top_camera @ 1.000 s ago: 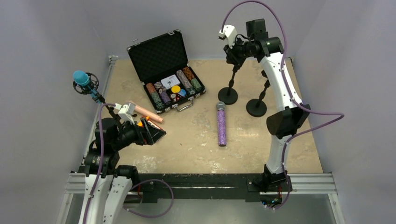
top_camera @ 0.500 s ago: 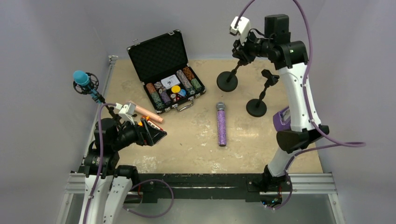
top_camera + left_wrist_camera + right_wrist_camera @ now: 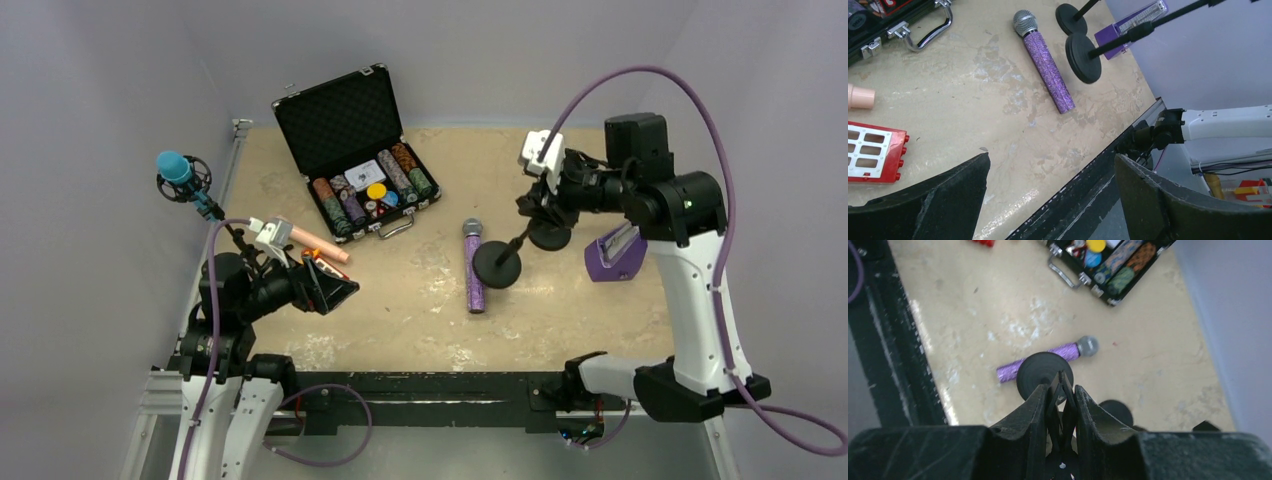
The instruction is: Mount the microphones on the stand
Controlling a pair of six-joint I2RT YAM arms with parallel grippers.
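Note:
My right gripper keeps hold of the stand for now, since its round base [image 3: 497, 265] is tilted and off the table. If I opened now, the stand would fall against the purple microphone, so I should first lower my right gripper about 9 cm and move it about 4 cm back toward my base, then let go of the stand.
The glittery purple microphone [image 3: 473, 266] lies on the table at the centre; it also shows in the left wrist view [image 3: 1047, 67] and the right wrist view [image 3: 1040, 362]. My right gripper [image 3: 531, 204] [image 3: 1060, 388] is shut on the clip end of a black stand, holding it tilted, with its round base [image 3: 497, 265] [image 3: 1044, 375] lifted beside the purple microphone. A second stand's base [image 3: 551, 236] sits behind it. The blue microphone [image 3: 175, 168] sits in a mount at the far left. The peach-pink microphone [image 3: 316, 243] lies by my left gripper [image 3: 338, 292] [image 3: 1051, 157], which is open and empty.
An open black case [image 3: 345, 120] of poker chips stands at the back left. A red block [image 3: 873, 157] lies near my left gripper. A purple wedge-shaped object [image 3: 612, 252] lies under my right arm. The table's black front rail [image 3: 430, 385] runs along the near edge.
My right arm has carried the stand from the back of the table forward to the centre, beside the purple microphone. The left arm has not moved.

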